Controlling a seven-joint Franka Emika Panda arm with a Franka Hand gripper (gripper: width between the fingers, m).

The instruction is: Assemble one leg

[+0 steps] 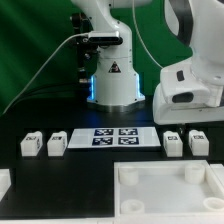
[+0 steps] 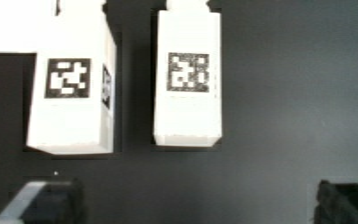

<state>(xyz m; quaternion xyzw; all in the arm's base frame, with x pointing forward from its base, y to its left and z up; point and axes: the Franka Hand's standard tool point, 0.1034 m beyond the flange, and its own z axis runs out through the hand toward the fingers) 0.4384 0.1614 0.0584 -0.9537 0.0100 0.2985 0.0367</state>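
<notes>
My gripper grabs the leg by its plain end below the tag (image 2: 188, 122) next, and the leg's round end stays free to go into a socket.
Two legs, stubby white blocks with square tags, lie side by side on the black table right under the wrist camera (image 2: 73, 85) (image 2: 190, 85). My gripper (image 2: 194, 204) is open and empty, with dark fingertips (image 2: 41, 202) on either side of bare table just short of the legs' ends. In the exterior view the white hand (image 1: 189, 96) hangs above the right pair of legs (image 1: 173, 143) (image 1: 198, 142). Two more legs (image 1: 30, 144) (image 1: 56, 144) lie at the exterior view's left.
The marker board (image 1: 115, 136) lies between the two pairs of legs. A large white tray-like part with round corner sockets (image 1: 165, 190) sits at the front. A white piece (image 1: 4, 182) shows at the front left edge. The arm's base (image 1: 112, 75) stands behind.
</notes>
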